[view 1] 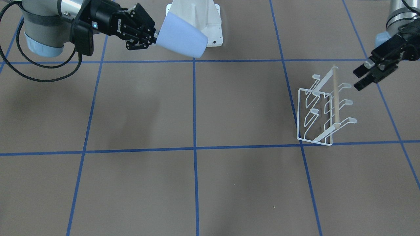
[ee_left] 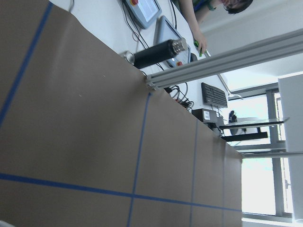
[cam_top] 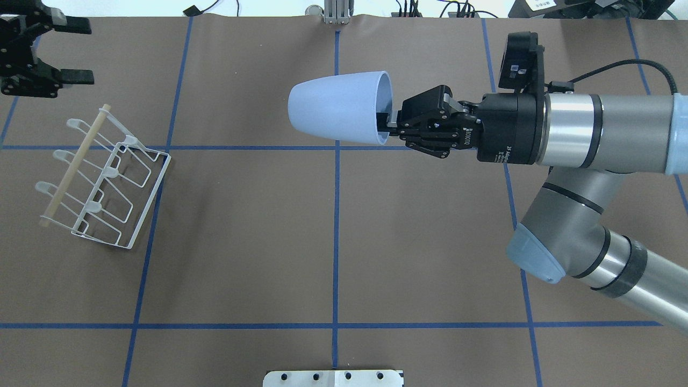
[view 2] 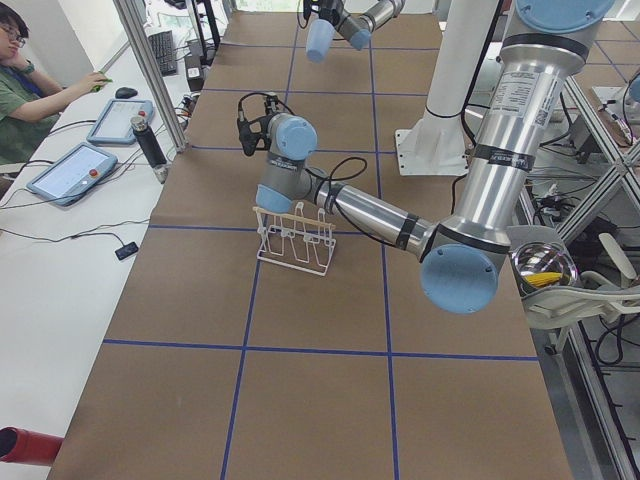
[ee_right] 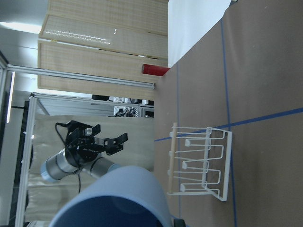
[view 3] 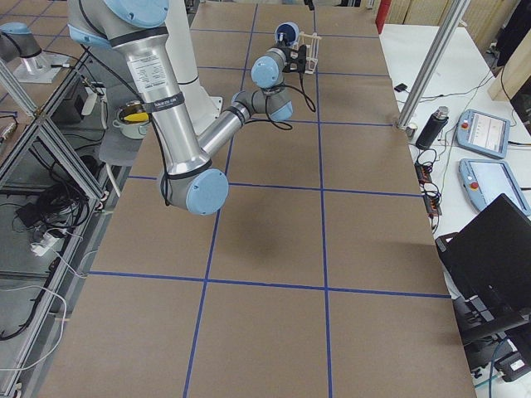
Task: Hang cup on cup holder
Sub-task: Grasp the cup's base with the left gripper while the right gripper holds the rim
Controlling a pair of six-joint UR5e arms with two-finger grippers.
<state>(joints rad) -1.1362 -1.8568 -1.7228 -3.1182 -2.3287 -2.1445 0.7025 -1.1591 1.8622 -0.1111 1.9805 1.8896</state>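
Observation:
The cup's open end has to stay free to hang on the cup holder, so my left gripper will grab the cup by its base end next.
The pale blue-grey cup is held on its side in the air, its rim pinched by my right gripper, which is shut on it; it also shows in the front view and the right wrist view. The white wire cup holder with its wooden dowel stands on the table at my left, far from the cup; it also shows in the front view. My left gripper is open and empty, hovering just beyond the rack's far end; it also shows in the front view.
The brown table has blue tape grid lines. A white robot base plate sits at the table's edge, well away from the cup. A black bottle, tablets and an operator are at the table's far edge. A red cylinder lies off the table's end.

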